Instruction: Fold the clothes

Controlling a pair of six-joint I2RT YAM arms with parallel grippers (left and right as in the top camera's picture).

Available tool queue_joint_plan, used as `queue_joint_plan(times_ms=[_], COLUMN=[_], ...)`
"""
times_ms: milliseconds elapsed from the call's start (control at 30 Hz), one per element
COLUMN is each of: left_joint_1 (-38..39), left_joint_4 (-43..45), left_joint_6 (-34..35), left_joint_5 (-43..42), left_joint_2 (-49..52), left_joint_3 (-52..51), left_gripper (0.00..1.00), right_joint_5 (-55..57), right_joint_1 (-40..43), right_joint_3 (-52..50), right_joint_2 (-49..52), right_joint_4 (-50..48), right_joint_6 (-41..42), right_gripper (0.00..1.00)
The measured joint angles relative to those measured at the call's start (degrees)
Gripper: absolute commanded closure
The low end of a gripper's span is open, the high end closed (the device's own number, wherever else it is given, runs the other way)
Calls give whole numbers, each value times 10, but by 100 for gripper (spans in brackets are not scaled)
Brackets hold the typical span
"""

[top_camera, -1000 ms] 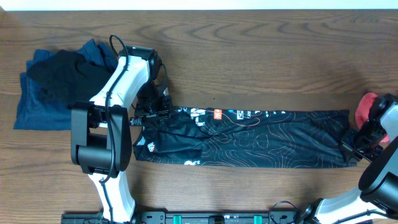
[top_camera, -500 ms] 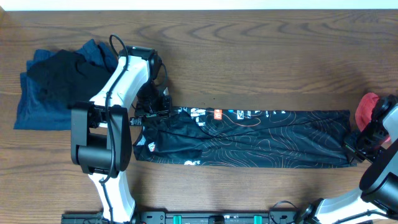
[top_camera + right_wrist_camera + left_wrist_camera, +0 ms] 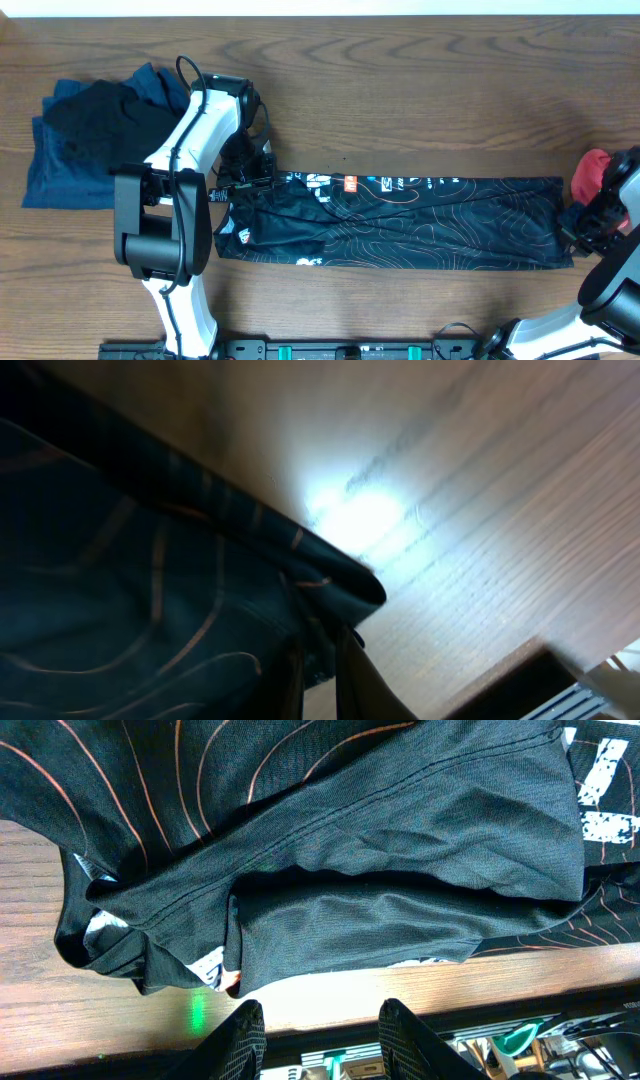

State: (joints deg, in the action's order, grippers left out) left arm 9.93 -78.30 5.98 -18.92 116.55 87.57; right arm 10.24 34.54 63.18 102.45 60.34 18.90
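The corner hem (image 3: 566, 261) is at the end of the black shirt (image 3: 400, 225). My right gripper next needs to grab the shirt there to fold that end inward over the rest.
The clothes are chiefly a black shirt (image 3: 400, 225) with thin orange lines and white print, lying as a long flat strip across the table. My left gripper (image 3: 245, 175) hovers over its left end. In the left wrist view that gripper (image 3: 322, 1010) is open and empty, just short of the shirt's grey-panelled edge (image 3: 400, 850). My right gripper (image 3: 585, 225) is at the strip's right end. In the right wrist view the right gripper (image 3: 318, 645) has its fingers a narrow gap apart, with the shirt's corner hem (image 3: 340, 585) lying between and past them.
A pile of dark blue and black garments (image 3: 90, 140) lies at the back left, beside the left arm. A red object (image 3: 592, 170) sits at the right edge behind the right arm. The arms' mounting rail (image 3: 350, 350) runs along the table's front edge.
My right gripper has shifted a little to the right at the shirt's end, and its fingers have parted slightly. The left arm and the shirt have stayed where they were.
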Motion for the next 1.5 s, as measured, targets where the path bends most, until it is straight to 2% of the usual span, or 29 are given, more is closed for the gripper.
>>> queue_joint_plan(times_ms=[133,300,567,900,967,1067,1267,1500], left_joint_1=[0,0,0,0,0,0,0,0], left_joint_4=[0,0,6,8,8,8,8,9], left_joint_6=[0,0,0,0,0,0,0,0], left_joint_5=[0,0,0,0,0,0,0,0], left_joint_2=[0,0,0,0,0,0,0,0], left_joint_3=[0,0,0,0,0,0,0,0], left_gripper=[60,60,60,60,60,60,60,60], right_joint_5=[-7,-55,-107,-111,-111,-111,-118,-133], right_joint_1=[0,0,0,0,0,0,0,0], right_joint_3=[23,31,31,31,31,34,34,34], right_joint_2=[0,0,1,50,61,69,70,70], right_joint_4=[-2,-40,-65,-75,-75,-75,-75,-75], right_joint_6=[-1,-46,-123,-148,-149,-151,-157,-158], right_gripper=[60,39,26,24,25,32,69,92])
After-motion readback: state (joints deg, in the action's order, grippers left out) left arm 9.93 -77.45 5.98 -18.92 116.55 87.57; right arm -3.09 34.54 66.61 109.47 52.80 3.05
